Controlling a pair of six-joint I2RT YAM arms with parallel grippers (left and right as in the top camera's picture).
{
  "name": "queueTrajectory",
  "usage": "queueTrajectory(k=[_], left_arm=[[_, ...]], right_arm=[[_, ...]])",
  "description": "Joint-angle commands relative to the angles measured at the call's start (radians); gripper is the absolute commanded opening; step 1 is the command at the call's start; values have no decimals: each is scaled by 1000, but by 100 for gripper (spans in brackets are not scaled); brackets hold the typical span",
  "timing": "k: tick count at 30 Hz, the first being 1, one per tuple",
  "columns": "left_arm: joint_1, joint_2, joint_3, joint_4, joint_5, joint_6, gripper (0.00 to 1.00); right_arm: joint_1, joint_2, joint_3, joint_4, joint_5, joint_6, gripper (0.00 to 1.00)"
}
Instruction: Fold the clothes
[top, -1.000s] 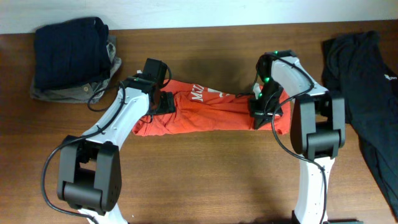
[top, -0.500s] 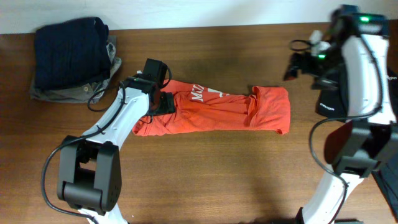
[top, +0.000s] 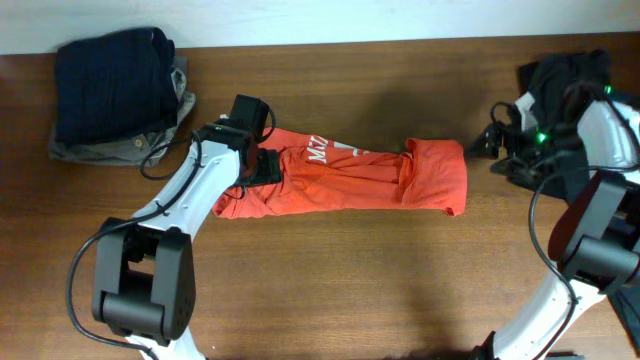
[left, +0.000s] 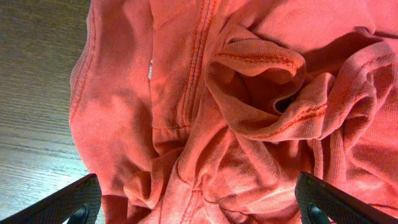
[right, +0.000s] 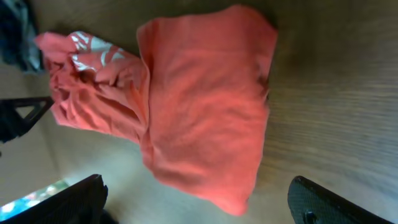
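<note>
My right gripper grabs the orange-red T-shirt (top: 350, 178) by its turned-over end (top: 454, 178) next, to fold that end inward along the T-shirt.
The clothes, one orange-red T-shirt (top: 350, 178), lie as a long folded strip across the middle of the table, with white lettering (top: 330, 153) showing on top. The shirt's right end is turned over onto itself. My left gripper (top: 264, 166) hovers open over the bunched left end, and the left wrist view shows crumpled fabric (left: 249, 106) between its wide fingers (left: 71, 200). My right gripper (top: 482, 148) stands open just right of the shirt, off the cloth. In the right wrist view the folded end (right: 205, 106) lies ahead of the spread fingertips (right: 336, 202), with nothing between them.
A stack of folded navy and grey garments (top: 115, 90) sits at the back left. A black garment (top: 590, 160) lies along the right side, under and behind my right arm. The table's back edge (top: 330, 42) runs well behind the shirt.
My right gripper let go of the shirt's right end, opened, lifted away and now sits low to the right of it. The shirt and the left arm have not moved.
</note>
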Motion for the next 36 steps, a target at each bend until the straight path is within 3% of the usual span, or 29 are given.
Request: queueTrajectory(k=[1, 8, 19, 25, 28, 29, 31, 36], left_arm=[[2, -9, -2, -2, 7, 9, 99], [2, -9, -2, -2, 7, 9, 99], [2, -9, -2, -2, 7, 8, 99], [2, -9, -2, -3, 7, 9, 99], [2, -9, -2, -4, 7, 9, 99], [2, -9, -2, -5, 7, 9, 99], [2, -9, -2, -5, 7, 9, 99], [2, -9, -2, -5, 6, 9, 99]], right_arm=[[-19, 7, -90, 68, -117, -78, 97], [-20, 7, -250, 269, -119, -24, 98], [9, 7, -380, 414, -155, -24, 99], [47, 7, -416, 507, -154, 91, 95], [59, 7, -416, 511, -153, 104, 81], [60, 7, -416, 510, -148, 104, 65], [60, 7, -416, 509, -125, 107, 43], [56, 7, -411, 513, -62, 167, 11]])
